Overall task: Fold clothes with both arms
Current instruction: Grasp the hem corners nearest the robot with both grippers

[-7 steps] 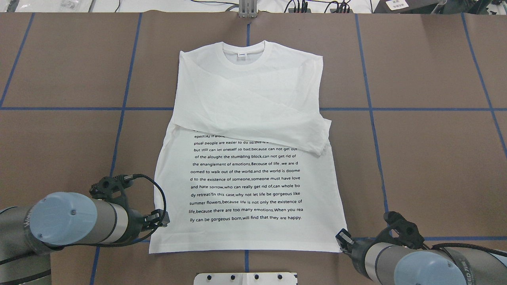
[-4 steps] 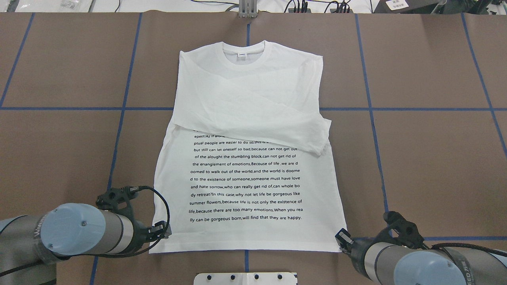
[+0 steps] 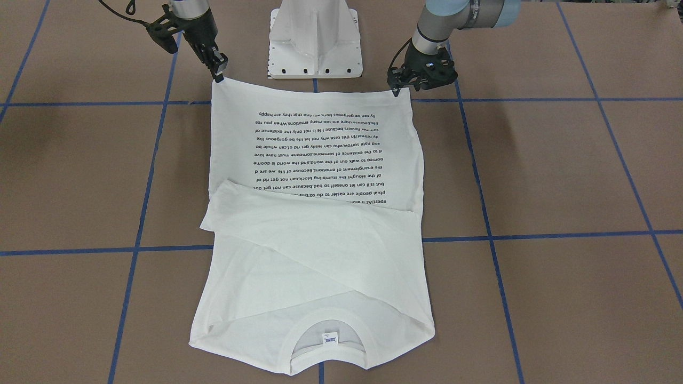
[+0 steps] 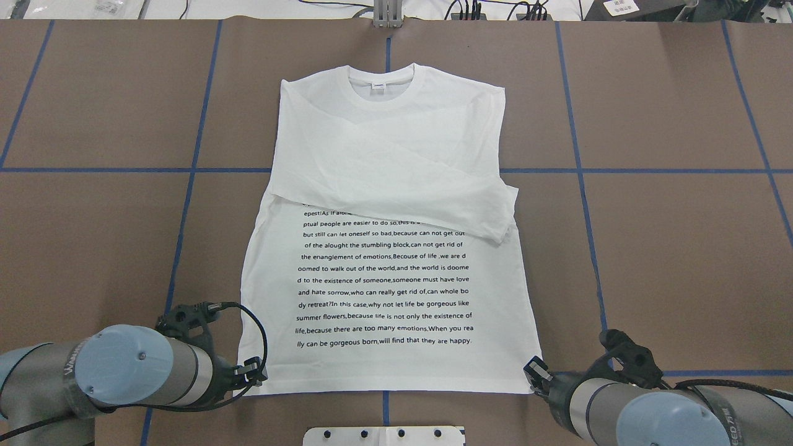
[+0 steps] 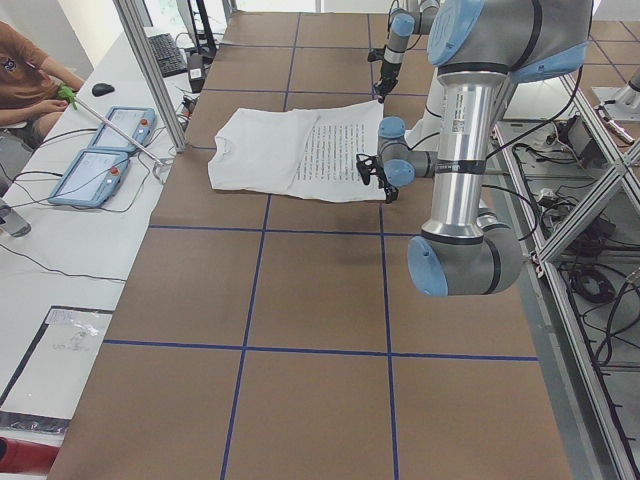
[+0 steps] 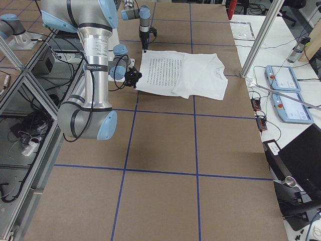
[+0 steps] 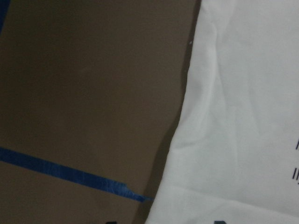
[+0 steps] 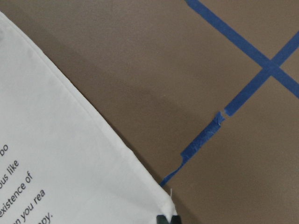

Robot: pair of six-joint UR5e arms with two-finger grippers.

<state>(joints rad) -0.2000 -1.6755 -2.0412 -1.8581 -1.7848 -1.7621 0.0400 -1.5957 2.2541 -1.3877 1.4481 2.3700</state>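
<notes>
My left gripper grabs the T-shirt [image 3: 317, 249] next by the hem corner where it meets the T-shirt's side edge [image 3: 404, 92], to fold the T-shirt.
The white T-shirt [image 4: 384, 272] lies flat on the table, black text up, collar at the far end, both sleeves folded across the chest. It also shows in the front-facing view [image 3: 315, 213]. My left gripper [image 4: 255, 373] is low at the near left hem corner, jaws open; its wrist view shows the shirt's side edge [image 7: 233, 140] just ahead. My right gripper [image 4: 536, 375] sits at the near right hem corner and looks shut on it; the corner [image 8: 161, 207] meets a dark fingertip in its wrist view. In the front-facing view the left gripper [image 3: 397, 89] and right gripper [image 3: 219, 72] flank the hem.
The brown table cover [image 4: 681, 248] carries blue tape lines [image 4: 582, 186]. The white pedestal base [image 3: 315, 42] stands just behind the hem between the arms. Cables and boxes lie past the far edge. An operator and tablets [image 5: 105, 150] are at a side desk.
My left gripper has moved right and toward the near edge, down to the shirt's near left hem corner. The right gripper and the shirt have not moved.
</notes>
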